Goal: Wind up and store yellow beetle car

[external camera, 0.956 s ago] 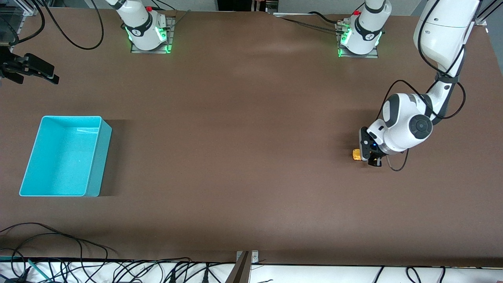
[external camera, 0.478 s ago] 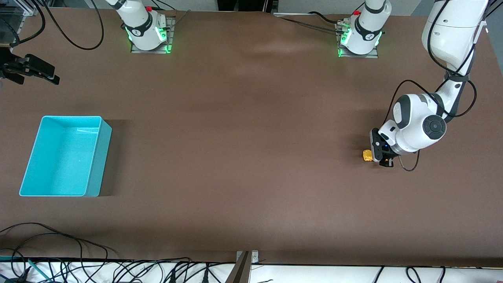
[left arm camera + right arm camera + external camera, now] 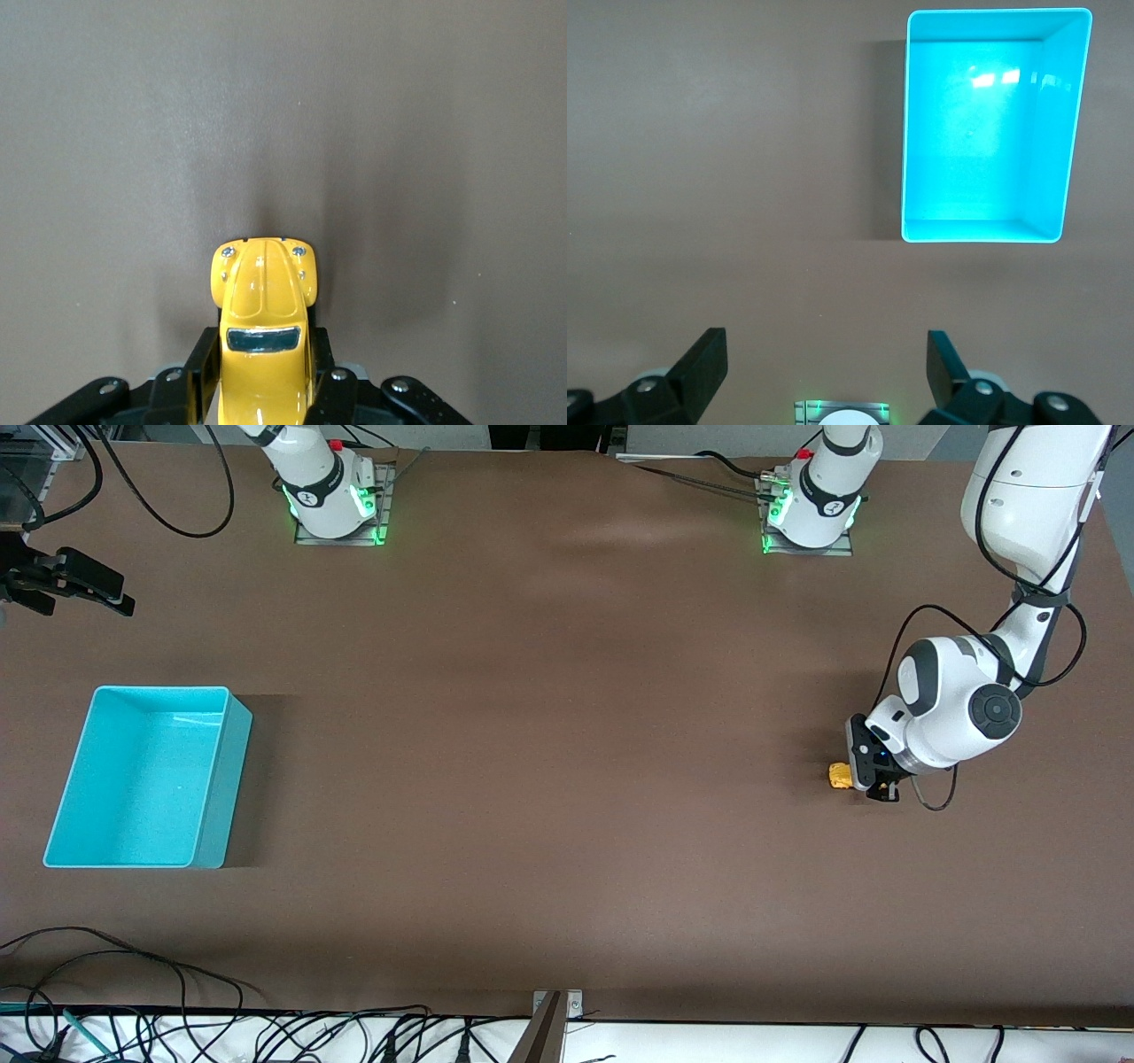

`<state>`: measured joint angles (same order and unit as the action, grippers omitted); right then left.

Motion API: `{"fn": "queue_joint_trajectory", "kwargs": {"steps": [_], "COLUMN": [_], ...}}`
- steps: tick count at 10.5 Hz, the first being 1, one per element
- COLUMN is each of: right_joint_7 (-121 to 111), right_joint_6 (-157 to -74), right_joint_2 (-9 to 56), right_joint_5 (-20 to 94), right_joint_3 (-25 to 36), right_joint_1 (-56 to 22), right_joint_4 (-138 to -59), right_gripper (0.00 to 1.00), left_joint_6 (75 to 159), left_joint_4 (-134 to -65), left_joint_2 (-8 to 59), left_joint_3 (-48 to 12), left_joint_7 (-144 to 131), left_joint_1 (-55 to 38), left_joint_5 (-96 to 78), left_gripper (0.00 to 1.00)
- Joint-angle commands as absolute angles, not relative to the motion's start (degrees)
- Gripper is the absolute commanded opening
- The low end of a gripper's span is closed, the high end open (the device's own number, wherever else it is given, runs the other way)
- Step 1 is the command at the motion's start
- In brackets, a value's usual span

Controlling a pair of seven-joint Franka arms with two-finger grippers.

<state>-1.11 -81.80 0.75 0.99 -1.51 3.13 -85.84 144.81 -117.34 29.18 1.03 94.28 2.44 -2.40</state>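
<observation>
The yellow beetle car's base [image 3: 840,781] [image 3: 264,288] sits low on the brown tabletop and the car would roll off toward the blue bin, so it is time for my left gripper to open now.
The yellow beetle car [image 3: 838,776] is low at the table surface near the left arm's end of the table. My left gripper [image 3: 858,777] is shut on it. In the left wrist view the car [image 3: 263,297] pokes out nose first between the black fingers [image 3: 200,361], which press on its sides. My right gripper [image 3: 81,602] is open and empty; that arm waits at the right arm's end of the table, farther from the front camera than the turquoise bin [image 3: 223,779]. The right wrist view shows its spread fingers [image 3: 702,356] and the empty bin [image 3: 982,232].
The brown table [image 3: 549,762] stretches bare between the car and the bin. The arm bases [image 3: 332,505] stand along the edge farthest from the front camera. Cables [image 3: 133,974] lie along the edge nearest it.
My left gripper has slid the car along the table toward the left arm's end. The right arm and the bin have not moved.
</observation>
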Motion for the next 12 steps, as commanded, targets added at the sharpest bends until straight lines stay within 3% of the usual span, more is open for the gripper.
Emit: {"fn": "queue_joint_trajectory", "kwargs": {"steps": [1,5,6,7,10,12], "right_joint_7": [-1.05,-1.05,-1.05,-1.05,-1.05,-1.05], "right_joint_6": [-81.83,-81.83,-81.83,-81.83,-81.83,-81.83], "right_joint_2": [0.62,0.62,0.62,0.62,0.62,0.88], "right_joint_5": [-0.09,-0.09,-0.09,-0.09,-0.09,-0.09], "right_joint_3": [-1.76,-1.76,-1.67,-1.67,-1.67,-1.67], "right_joint_1": [3.16,3.16,3.16,3.16,3.16,3.25], "right_joint_4": [-85.78,-85.78,-85.78,-85.78,-85.87,-85.87], "right_gripper": [1.00,1.00,1.00,1.00,1.00,1.00], "left_joint_6": [147.22,147.22,147.22,147.22,137.68,134.65], "left_joint_4": [-116.98,-116.81,-116.89,-116.72,-115.58,-114.61], "left_joint_2": [33.66,33.66,32.97,31.83,24.54,23.47], "left_joint_3": [1.67,1.67,1.67,1.58,-0.17,-1.75], "left_joint_7": [96.33,96.24,96.33,96.42,96.42,96.50], "left_joint_1": [3.16,3.52,3.52,3.60,4.31,4.22], "left_joint_5": [-1.14,-1.14,-1.14,-1.14,-1.05,-0.97], "left_gripper": [0.00,0.00,0.10,0.99,1.00,1.00]}}
